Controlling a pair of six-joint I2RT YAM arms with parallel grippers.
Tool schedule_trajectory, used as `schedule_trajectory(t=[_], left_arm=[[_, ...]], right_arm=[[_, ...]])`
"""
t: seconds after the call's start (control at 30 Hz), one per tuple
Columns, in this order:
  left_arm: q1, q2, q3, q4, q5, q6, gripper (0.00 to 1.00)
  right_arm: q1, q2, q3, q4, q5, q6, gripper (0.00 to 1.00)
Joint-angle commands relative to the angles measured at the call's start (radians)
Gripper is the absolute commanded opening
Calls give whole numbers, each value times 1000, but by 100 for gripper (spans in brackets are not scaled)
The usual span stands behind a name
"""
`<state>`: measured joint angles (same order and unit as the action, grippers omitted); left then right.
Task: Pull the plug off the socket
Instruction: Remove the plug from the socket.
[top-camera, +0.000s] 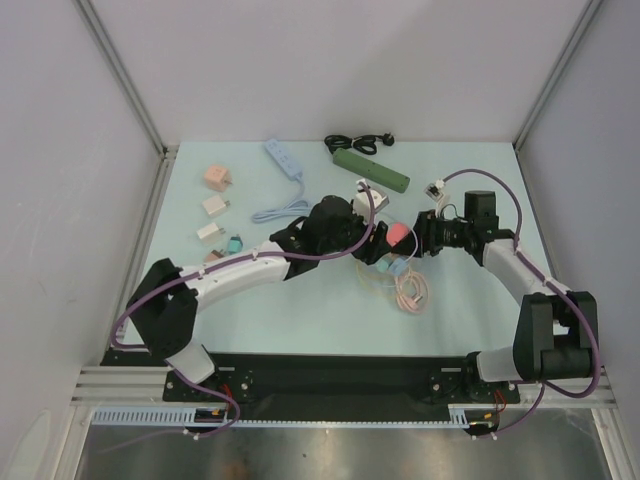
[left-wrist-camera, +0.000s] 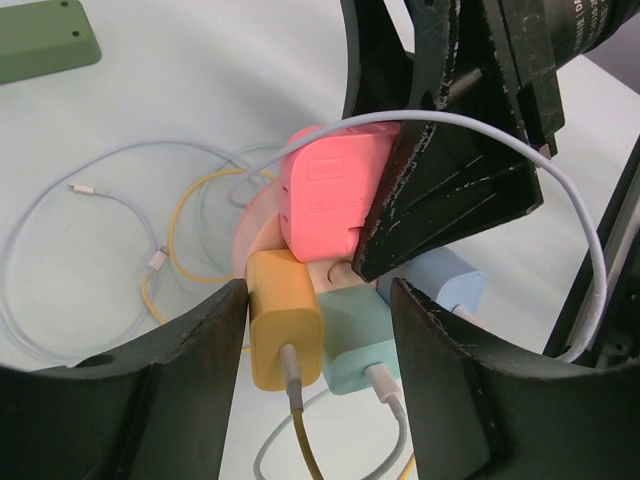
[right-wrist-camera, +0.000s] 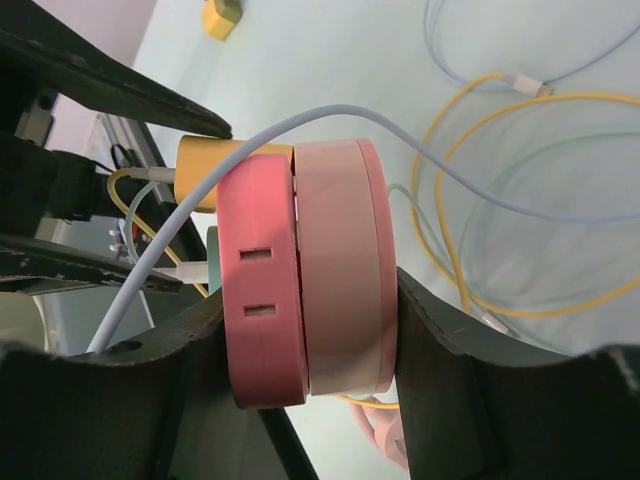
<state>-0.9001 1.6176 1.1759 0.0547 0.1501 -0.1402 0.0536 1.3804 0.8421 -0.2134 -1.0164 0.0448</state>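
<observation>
My left gripper grabs the plug's body across its sides next, cable end facing the gripper, to pull the yellow plug off the socket.
A round pale pink socket carries a pink plug, a yellow plug, a mint plug and a light blue plug. My right gripper is shut across the socket and the pink plug together; in the top view it holds them at the table's middle. My left gripper faces it from the left, its jaws open on either side of the yellow and mint plugs. The right gripper's fingers cover part of the pink plug.
Loose charging cables lie under and in front of the socket. A green power strip, a black cable and a blue power strip lie behind. Several small chargers sit at the left.
</observation>
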Motion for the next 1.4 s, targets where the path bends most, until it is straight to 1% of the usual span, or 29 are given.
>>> schedule_trajectory(t=[0.0,0.17,0.33,0.5,0.6,0.7,0.73,0.8,0.83,0.87,0.93,1.03,1.07,1.17,1.27,1.37], left_arm=[[-6,-2,62,-47,25,42,64],[-10,10,82,-118,-18,83,64],[-19,27,100,-167,-32,125,64],[-25,86,134,-210,-29,129,64],[-28,132,189,-254,-44,131,63],[-34,159,223,-277,-58,137,50],[-36,163,231,-286,-67,137,36],[-36,172,243,-296,-73,137,20],[-37,179,254,-305,-84,137,6],[-39,180,257,-311,-90,137,0],[-43,174,258,-317,-102,137,0],[-54,144,232,-305,-138,136,0],[-59,105,219,-273,-185,131,0],[-75,24,156,-213,-210,91,0],[-109,-28,125,-185,-250,76,0],[-123,-62,99,-190,-262,76,0]], right_arm=[[12,-41,38,3,12,-39,0],[15,-44,40,-3,18,-43,0],[17,-43,43,-7,24,-42,0],[28,-52,43,-17,33,-80,0],[32,-63,40,-23,44,-95,0],[35,-73,38,-21,64,-105,0],[41,-73,38,-24,68,-114,0],[49,-81,38,-27,90,-120,0],[57,-84,38,-29,98,-128,0],[58,-86,38,-30,117,-129,0],[71,-99,35,-29,154,-134,0],[80,-118,35,-29,295,-138,0],[86,-122,31,-21,379,-141,0],[94,-118,34,-20,496,-138,0],[100,-104,38,-21,561,-138,0],[100,-96,40,-21,576,-145,0]])
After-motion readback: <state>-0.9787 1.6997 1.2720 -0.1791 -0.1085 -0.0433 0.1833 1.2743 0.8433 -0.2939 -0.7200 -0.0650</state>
